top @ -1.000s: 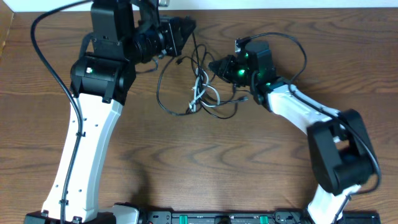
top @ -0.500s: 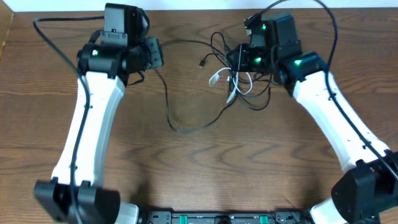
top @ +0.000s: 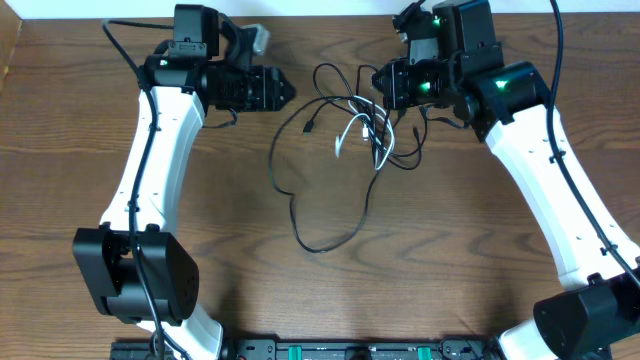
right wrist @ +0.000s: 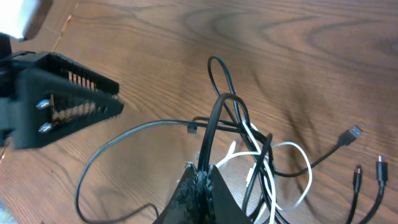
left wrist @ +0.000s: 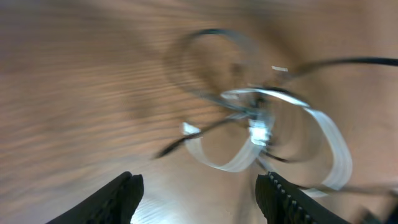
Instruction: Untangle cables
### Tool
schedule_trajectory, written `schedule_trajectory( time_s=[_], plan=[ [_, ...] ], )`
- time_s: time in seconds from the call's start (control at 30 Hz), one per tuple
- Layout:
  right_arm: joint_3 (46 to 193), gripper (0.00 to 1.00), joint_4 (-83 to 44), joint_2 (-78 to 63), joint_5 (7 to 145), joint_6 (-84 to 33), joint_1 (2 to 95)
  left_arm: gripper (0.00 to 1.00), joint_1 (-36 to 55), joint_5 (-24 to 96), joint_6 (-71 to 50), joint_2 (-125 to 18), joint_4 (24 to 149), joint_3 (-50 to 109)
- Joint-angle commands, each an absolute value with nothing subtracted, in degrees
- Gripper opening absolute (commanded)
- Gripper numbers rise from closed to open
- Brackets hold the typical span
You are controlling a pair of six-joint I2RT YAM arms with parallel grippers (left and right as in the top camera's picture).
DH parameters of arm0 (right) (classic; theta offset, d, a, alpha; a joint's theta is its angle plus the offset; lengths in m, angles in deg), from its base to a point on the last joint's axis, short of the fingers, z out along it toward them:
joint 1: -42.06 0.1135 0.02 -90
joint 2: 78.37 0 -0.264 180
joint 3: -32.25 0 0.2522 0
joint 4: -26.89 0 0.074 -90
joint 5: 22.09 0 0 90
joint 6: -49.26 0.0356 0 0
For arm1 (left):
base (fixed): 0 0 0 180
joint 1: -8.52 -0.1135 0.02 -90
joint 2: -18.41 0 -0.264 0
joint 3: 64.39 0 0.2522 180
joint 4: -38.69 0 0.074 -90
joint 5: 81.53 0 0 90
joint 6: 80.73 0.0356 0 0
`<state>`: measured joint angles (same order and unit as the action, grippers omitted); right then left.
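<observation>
The cables need to be pulled apart. A piece of the black cable (left wrist: 206, 127) on the tangle's side opposite my right gripper will be grabbed next by my left gripper.
The black cable (top: 320, 249) runs from a tangle at the back of the table down into a wide loop on the wood. The white cable (top: 352, 125) is looped through that tangle. My right gripper (top: 383, 85) is just right of the tangle and shut on a strand of the black cable (right wrist: 214, 124), with the white cable (right wrist: 292, 149) curling beside it. My left gripper (top: 285, 92) stands open to the left of the tangle, touching nothing. Its view is blurred: the white cable (left wrist: 227, 165) lies ahead of the empty left gripper (left wrist: 202, 199).
Black plug ends (right wrist: 354, 134) lie loose on the wood to the right of the tangle. The table's back edge (top: 320, 14) runs just behind both grippers. A black rail (top: 330, 350) lines the front edge.
My left gripper has opened and let go of the black cable. The right gripper has carried the tangle to the right and back. The black loop now trails lower on the table.
</observation>
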<state>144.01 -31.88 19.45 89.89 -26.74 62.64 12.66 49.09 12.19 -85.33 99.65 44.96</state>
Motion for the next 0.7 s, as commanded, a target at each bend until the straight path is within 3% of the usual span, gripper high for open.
schedule_trajectory(
  time_s=[0.0,0.27,0.53,0.67],
  plan=[
    [145.28,0.01,-31.93,18.29,89.63,-27.92,62.73,0.61,12.77,65.48,17.17,-84.76,99.22,45.11],
    [145.28,0.01,-32.58,18.29,89.12,-27.94,62.71,0.61,15.42,69.83,13.72,-84.78,98.52,45.11],
    [145.28,0.01,-32.78,18.29,89.54,-27.46,61.57,0.57,24.27,54.95,-5.82,-85.09,96.70,42.05],
    [145.28,0.01,-32.78,18.29,93.47,-27.07,59.87,0.57,26.28,52.74,-13.91,-85.11,86.52,36.17]
  ],
)
